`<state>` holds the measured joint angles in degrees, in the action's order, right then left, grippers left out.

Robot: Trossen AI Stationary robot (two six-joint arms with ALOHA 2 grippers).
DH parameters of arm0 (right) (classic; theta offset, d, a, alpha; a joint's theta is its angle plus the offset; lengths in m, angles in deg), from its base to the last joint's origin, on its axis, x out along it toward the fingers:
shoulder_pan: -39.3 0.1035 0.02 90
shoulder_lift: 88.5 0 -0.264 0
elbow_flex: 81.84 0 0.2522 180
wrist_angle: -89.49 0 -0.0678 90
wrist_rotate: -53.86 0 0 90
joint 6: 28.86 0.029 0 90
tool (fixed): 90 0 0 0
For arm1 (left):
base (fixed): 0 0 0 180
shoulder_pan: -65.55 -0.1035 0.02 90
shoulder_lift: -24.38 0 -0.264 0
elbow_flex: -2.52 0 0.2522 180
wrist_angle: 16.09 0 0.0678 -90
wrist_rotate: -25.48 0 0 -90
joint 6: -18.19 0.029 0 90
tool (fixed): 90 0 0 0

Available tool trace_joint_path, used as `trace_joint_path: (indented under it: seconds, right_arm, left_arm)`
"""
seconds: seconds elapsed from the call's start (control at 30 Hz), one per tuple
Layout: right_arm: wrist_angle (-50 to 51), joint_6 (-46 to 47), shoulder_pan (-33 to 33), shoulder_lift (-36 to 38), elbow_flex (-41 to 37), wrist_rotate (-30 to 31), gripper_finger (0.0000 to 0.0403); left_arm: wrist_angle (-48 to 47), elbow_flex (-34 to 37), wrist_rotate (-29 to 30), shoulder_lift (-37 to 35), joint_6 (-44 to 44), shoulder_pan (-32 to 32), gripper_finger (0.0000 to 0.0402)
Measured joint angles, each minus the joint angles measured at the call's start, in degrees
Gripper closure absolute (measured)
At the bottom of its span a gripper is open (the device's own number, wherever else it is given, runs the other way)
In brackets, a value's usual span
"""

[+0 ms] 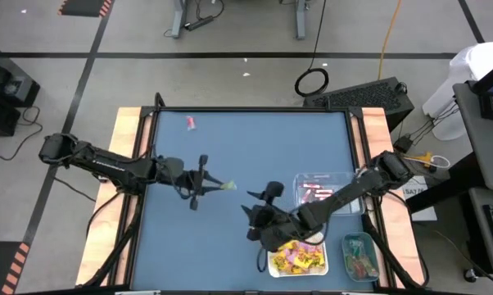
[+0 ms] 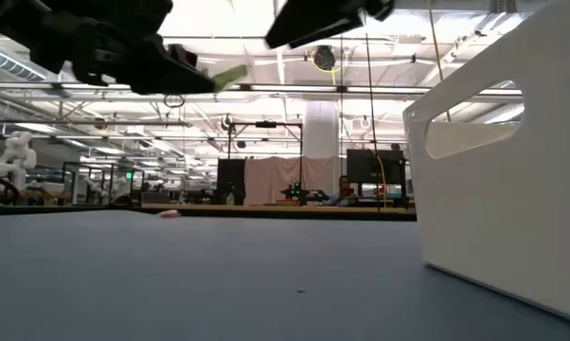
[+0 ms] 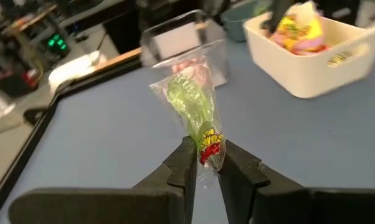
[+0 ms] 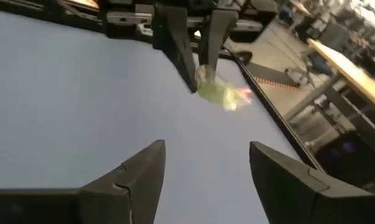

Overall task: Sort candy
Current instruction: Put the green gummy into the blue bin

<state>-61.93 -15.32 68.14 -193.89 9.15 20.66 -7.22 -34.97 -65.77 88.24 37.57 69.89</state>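
I should next grab the green candy by its green middle [image 1: 227, 186] with my right gripper, taking it from my left gripper, to sort it into the green-tinted tray [image 1: 359, 257].
A green candy [image 3: 190, 106] in a clear wrapper sticks out of my left gripper [image 3: 207, 167], which is shut on it above the middle of the blue table [image 1: 230, 147]. In the high view this candy [image 1: 228, 188] points at my right gripper [image 1: 259, 205], which stands open a short way off, nothing between its fingers [image 4: 137, 177]. The right wrist view shows the left gripper [image 4: 197, 65] and the candy [image 4: 222, 94] ahead. A single pink candy [image 1: 191, 123] lies at the far left of the table. My left gripper pinches the wrapper's printed yellow-and-red end [image 3: 209, 146] between its two fingers [image 3: 182, 165]. They come nearly level from the table's left. The green part juts out past the fingertips, and the candy hangs clear of the table.
At the right stand a clear tray [image 1: 342, 176] with pink-red sticks, a white tray [image 1: 273, 260] with yellow packets and a green-tinted tray [image 1: 359, 242] at the near right corner. The white tray [image 2: 503, 189] fills the right of the low view.
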Motion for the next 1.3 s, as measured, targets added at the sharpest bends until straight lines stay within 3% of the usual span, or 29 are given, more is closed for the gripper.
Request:
trace_joint_path:
  seconds: [0.1, 0.37, 0.5, 0.77, 1.07, 1.3]
  right_arm:
    - [-4.83, -6.01, -1.68, -1.7, 0.0, -3.23, 0.0173]
    - [-16.05, -20.26, -4.19, -5.43, 0.0, -4.71, 0.0155]
    - [-17.17, -21.4, -5.07, -5.51, 0.0, -5.03, 0.0164]
    - [-21.31, -24.73, -7.8, -5.51, 0.0, -13.29, 0.0188]
    - [-23.27, -26.06, -8.81, -5.51, 0.0, -16.64, 0.0195]
    - [-23.23, -23.99, -9.41, -5.51, 0.0, -18.85, 0.0235]
  left_arm:
    - [0.06, -0.02, 0.38, 0.04, 0.99, 2.01, 0.0339]
    - [0.39, 0.0, 0.42, 0.04, 1.05, 5.03, 0.0339]
    - [0.42, 0.0, 0.43, 0.04, 1.05, 6.26, 0.0339]
    - [0.42, -0.02, 0.3, 0.04, 1.0, 6.71, 0.0339]
    - [0.43, 0.0, 0.25, 0.04, 0.87, 6.66, 0.0339]
    - [0.4, -0.01, -0.01, 0.04, 0.83, 6.66, 0.0339]
